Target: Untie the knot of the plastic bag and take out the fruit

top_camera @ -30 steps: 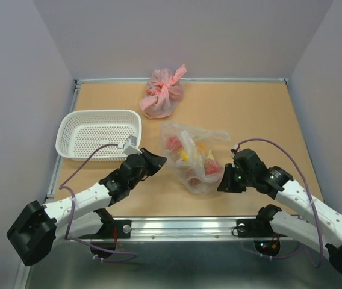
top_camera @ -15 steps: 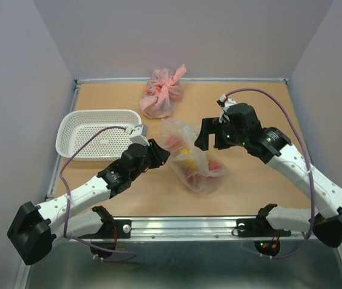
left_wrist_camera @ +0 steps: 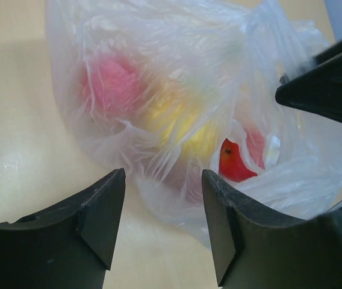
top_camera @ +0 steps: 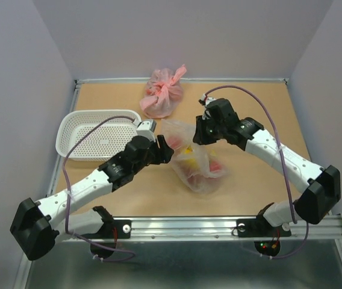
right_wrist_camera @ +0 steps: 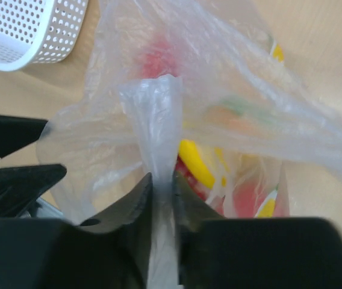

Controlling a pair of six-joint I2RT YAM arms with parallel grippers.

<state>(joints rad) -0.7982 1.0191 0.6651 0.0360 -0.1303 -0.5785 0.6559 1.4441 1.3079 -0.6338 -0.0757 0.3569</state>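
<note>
My left gripper reaches the clear plastic bag next and grabs its far ear beside the basket, so the bag's middle stays free to open.
The clear plastic bag lies mid-table with fruit inside. In the left wrist view I see a pink-red round fruit, a yellow one and a red one through the bag. My right gripper is at the bag's far top edge. In the right wrist view it is shut on a twisted clear strip of the bag's top and holds it up. I cannot make out a distinct knot. My left gripper is open at the bag's left side, the jaws just short of the plastic.
A white perforated basket stands at the left, behind my left arm, and also shows in the right wrist view. A pink tied bag lies at the back centre. Walls enclose the table on three sides.
My right arm has swung from the bag's near right side up over its far top and now holds the clear strip. My left gripper has edged closer to the bag.
</note>
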